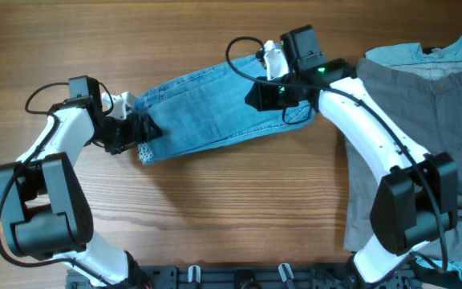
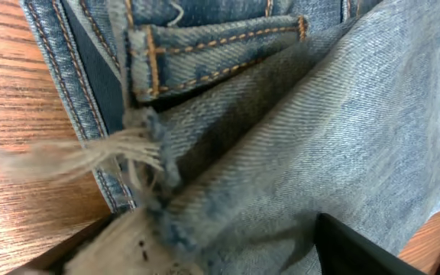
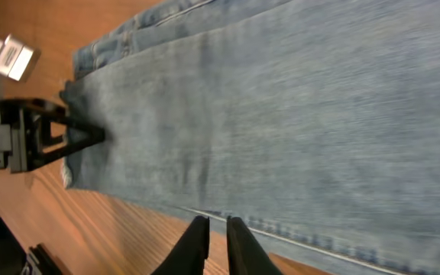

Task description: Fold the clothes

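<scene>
The left gripper will next take hold of the frayed-hem end of the light blue jeans point(image 1: 215, 108) rather than the waistband, so that it can fold that end inward.
The light blue jeans point(image 1: 215, 108) lie folded across the middle of the table, and their frayed white hem point(image 1: 144, 152) rests at the left end over the stitched waistband point(image 2: 205, 50). My left gripper point(image 1: 139, 128) is at that end. Its fingers are spread wide with the hem point(image 2: 140, 237) bunched between them. My right gripper point(image 1: 265, 96) hovers over the jeans' right end. In the right wrist view its fingers point(image 3: 216, 241) are together and empty, above the jeans' near edge point(image 3: 281, 229). That view also shows the left gripper point(image 3: 90, 136).
Grey trousers point(image 1: 399, 160) lie at the right side of the table, with a pale blue-green shirt point(image 1: 431, 56) under their top. Bare wood point(image 1: 231, 209) stretches in front of the jeans. Cables run along both arms.
</scene>
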You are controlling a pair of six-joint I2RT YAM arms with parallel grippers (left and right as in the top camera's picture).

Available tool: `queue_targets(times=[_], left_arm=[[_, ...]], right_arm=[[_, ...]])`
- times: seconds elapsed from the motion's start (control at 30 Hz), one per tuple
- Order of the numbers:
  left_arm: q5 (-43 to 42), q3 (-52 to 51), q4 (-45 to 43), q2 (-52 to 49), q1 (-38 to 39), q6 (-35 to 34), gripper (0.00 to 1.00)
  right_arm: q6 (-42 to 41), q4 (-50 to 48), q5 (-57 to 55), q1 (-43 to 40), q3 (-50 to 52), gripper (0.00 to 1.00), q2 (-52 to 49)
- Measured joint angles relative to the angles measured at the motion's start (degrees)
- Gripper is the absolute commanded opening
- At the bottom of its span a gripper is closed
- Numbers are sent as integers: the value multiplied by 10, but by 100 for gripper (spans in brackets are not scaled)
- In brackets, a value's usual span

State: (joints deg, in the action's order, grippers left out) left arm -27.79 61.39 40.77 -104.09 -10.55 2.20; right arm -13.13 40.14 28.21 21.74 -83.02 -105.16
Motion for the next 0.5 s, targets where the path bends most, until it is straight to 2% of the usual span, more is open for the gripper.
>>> queue_targets(times=[0.2,0.3,0.37,0.5], left_arm=[[-10,18,65,0,-28,-10,100],[-39,53,101,0,-52,-10,100],[-52,65,105,0,-68,-10,100],[-51,65,108,0,-72,-9,100]], right_arm=[[-1,-88,4,89,55,8,-15],[-18,-186,7,137,73,8,-59],[-45,-260,10,159,76,8,-118],[-116,-287,23,154,77,8,-173]])
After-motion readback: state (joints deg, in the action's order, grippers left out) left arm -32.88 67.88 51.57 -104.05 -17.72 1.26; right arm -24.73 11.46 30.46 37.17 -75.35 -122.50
